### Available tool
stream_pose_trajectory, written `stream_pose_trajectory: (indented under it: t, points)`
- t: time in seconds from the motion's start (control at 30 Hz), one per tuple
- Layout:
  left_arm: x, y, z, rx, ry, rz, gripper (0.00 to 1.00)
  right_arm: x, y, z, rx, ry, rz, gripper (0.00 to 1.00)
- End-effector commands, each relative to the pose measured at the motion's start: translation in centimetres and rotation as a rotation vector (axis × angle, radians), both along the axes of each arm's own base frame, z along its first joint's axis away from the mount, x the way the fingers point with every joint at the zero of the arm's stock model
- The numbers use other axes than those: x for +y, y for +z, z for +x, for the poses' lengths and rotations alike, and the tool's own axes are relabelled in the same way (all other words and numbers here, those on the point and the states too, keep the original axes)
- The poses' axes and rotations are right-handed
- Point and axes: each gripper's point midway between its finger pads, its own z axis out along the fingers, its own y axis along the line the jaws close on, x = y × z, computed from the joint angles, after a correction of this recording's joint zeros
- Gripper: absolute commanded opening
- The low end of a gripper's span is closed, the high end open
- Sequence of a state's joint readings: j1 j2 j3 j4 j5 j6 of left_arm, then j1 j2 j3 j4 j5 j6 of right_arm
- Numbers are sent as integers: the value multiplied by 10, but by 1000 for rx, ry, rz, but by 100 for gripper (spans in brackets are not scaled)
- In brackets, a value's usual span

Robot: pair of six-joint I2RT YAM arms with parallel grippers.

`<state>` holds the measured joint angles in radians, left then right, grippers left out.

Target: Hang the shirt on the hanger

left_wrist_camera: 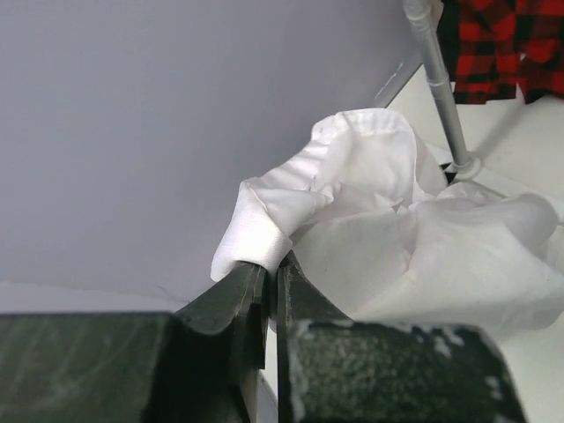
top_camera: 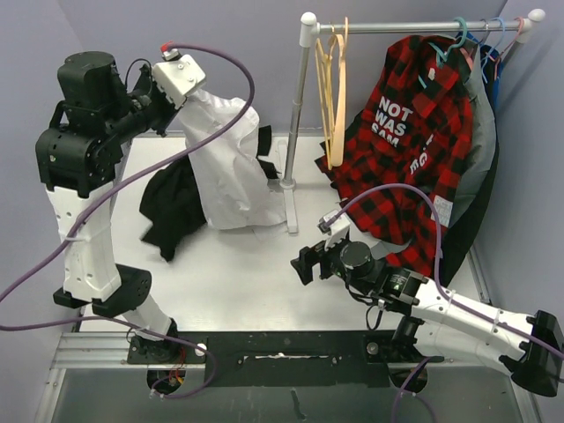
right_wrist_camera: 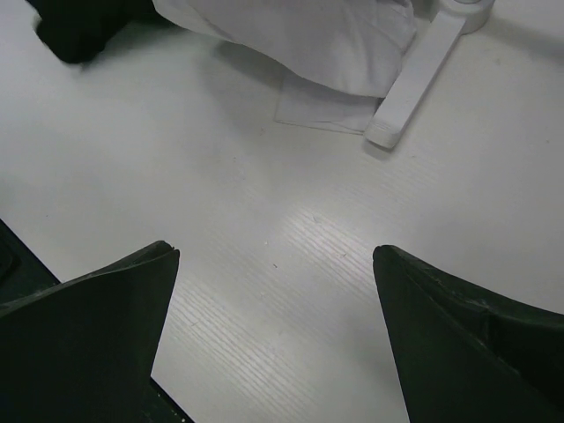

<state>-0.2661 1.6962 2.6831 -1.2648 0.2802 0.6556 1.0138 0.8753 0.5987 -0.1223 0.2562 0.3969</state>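
Observation:
My right gripper is going to grab the white shirt's edge [top_camera: 248,115] next, away from my left gripper's fold. That will hold the shirt at two places.
The white shirt [top_camera: 225,154] hangs from my raised left gripper [top_camera: 188,99] at the back left, and its lower part rests on the table. In the left wrist view the jaws of my left gripper [left_wrist_camera: 274,262] are pressed together on a fold of the shirt [left_wrist_camera: 397,229]. The pale tan hanger [top_camera: 342,97] hangs by its hook from the rail [top_camera: 414,26], right of the shirt. My right gripper [top_camera: 308,263] hovers low over the table's middle and is open. The right wrist view shows only bare table between its fingers [right_wrist_camera: 132,300], with the shirt's [right_wrist_camera: 300,35] hem ahead.
A black garment [top_camera: 172,207] lies under and left of the shirt. A red-and-black plaid shirt [top_camera: 410,150] and darker clothes hang on teal hangers [top_camera: 460,35] at the right of the rail. The rack's post [top_camera: 298,115] and white foot [right_wrist_camera: 414,79] stand between shirt and hanger.

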Motion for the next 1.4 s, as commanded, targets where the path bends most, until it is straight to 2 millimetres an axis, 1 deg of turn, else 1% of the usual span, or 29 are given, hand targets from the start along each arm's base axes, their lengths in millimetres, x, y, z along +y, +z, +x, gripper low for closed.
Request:
stream_pose_trajectory:
  t: [0.0, 0.03, 0.07, 0.13, 0.17, 0.23, 0.33, 0.37, 0.47, 0.6, 0.63, 0.7, 0.73, 0.83, 0.93, 1.03, 1.13, 1.3, 1.37]
  points:
    - [16, 25, 7, -121, 86, 10, 0, -5, 22, 11, -63, -63, 62, 98]
    - [13, 33, -4, -146, 57, -5, 0, -5, 26, 12, -77, -62, 70, 98]
    - [8, 33, -16, -146, 7, -2, 0, -4, 31, 13, -96, -53, 78, 98]
    - [1, 18, -43, -97, -86, 23, 0, -2, 51, 14, -151, -32, 96, 98]
    - [-3, 5, -56, -53, -132, 31, 0, -1, 65, 14, -187, -18, 104, 98]
    - [-8, -29, -78, 58, -213, 67, 0, 1, 96, 12, -266, 29, 122, 98]
    - [-11, -81, -109, 203, -313, 112, 0, 4, 132, 14, -339, 68, 126, 98]
    - [-12, -97, -118, 239, -335, 117, 0, 7, 138, 16, -345, 84, 117, 98]
    - [-10, -129, -147, 290, -399, 133, 0, 20, 147, 31, -363, 115, 110, 99]
    - [-2, -161, -177, 348, -435, 165, 0, 36, 150, 55, -431, 145, 237, 98]
    - [0, -165, -182, 342, -441, 173, 0, 42, 146, 59, -440, 177, 254, 98]
    - [2, -172, -190, 333, -445, 181, 0, 57, 136, 65, -432, 275, 275, 99]
    - [3, -173, -193, 329, -443, 183, 0, 66, 122, 70, -407, 324, 271, 100]
    - [6, -172, -198, 314, -440, 187, 0, 84, 103, 77, -410, 440, 275, 99]
    - [7, -171, -203, 304, -442, 188, 0, 100, 93, 77, -463, 545, 280, 97]
    - [6, -173, -204, 308, -443, 183, 0, 114, 95, 74, -488, 632, 315, 97]
    - [5, -175, -203, 311, -443, 177, 0, 129, 98, 67, -454, 728, 347, 97]
    - [4, -176, -199, 311, -444, 174, 0, 147, 100, 61, -461, 777, 352, 99]
    - [3, -175, -197, 308, -443, 172, 0, 155, 94, 57, -466, 795, 324, 99]
